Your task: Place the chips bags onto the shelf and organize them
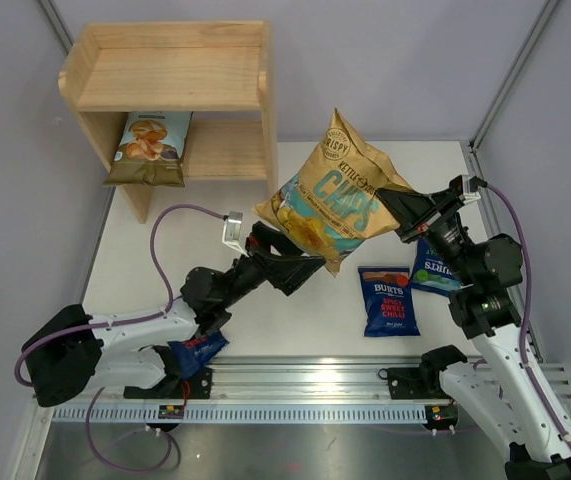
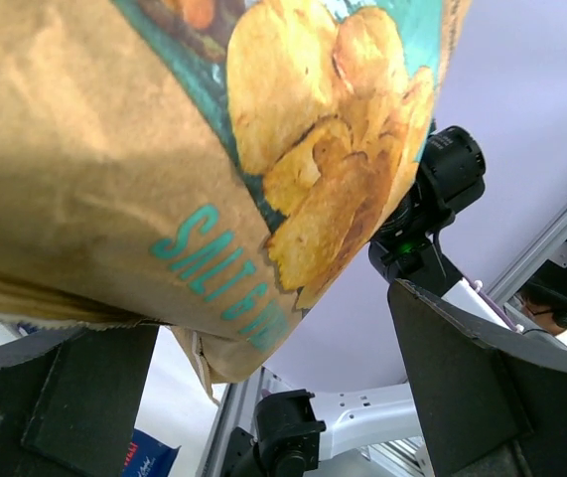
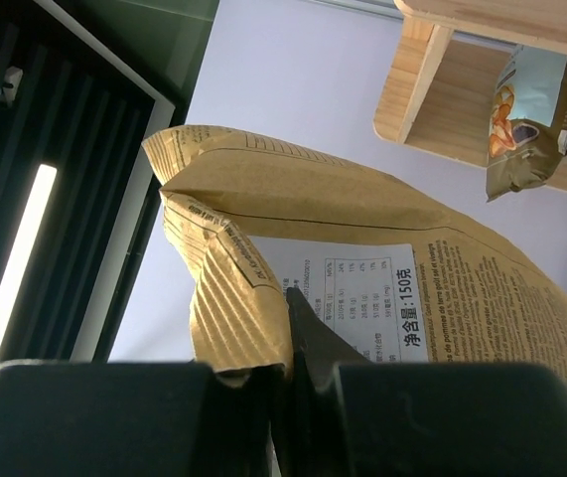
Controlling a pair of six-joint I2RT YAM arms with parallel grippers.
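Next, my left gripper grabs the yellow CHIPS bag by its free lower corner [image 1: 329, 260], so that the bag's top enters the shelf [image 1: 170, 75] first.
The large yellow CHIPS bag [image 1: 335, 195] hangs tilted in the air right of the shelf [image 1: 170, 75]. My right gripper [image 1: 405, 205] is shut on its crimped right edge, seen in the right wrist view [image 3: 288, 368] with the bag's back [image 3: 412, 258]. My left gripper [image 1: 300, 265] is open under the bag's lower corner; its fingers [image 2: 492, 388] stand wide apart below the bag [image 2: 164, 149]. The light-blue Cassava bag [image 1: 150, 145] stands on the lower tier. A red-lettered Burts bag [image 1: 387, 298] and a green-lettered bag [image 1: 435, 270] lie on the table. Another Burts bag [image 1: 197, 350] lies under my left arm.
The shelf's top tier [image 1: 165, 80] holds nothing. The right wrist view shows the shelf [image 3: 442, 70] with the Cassava bag [image 3: 536, 109] in it. Grey walls close in both sides, and a metal rail [image 1: 295, 385] runs along the near edge.
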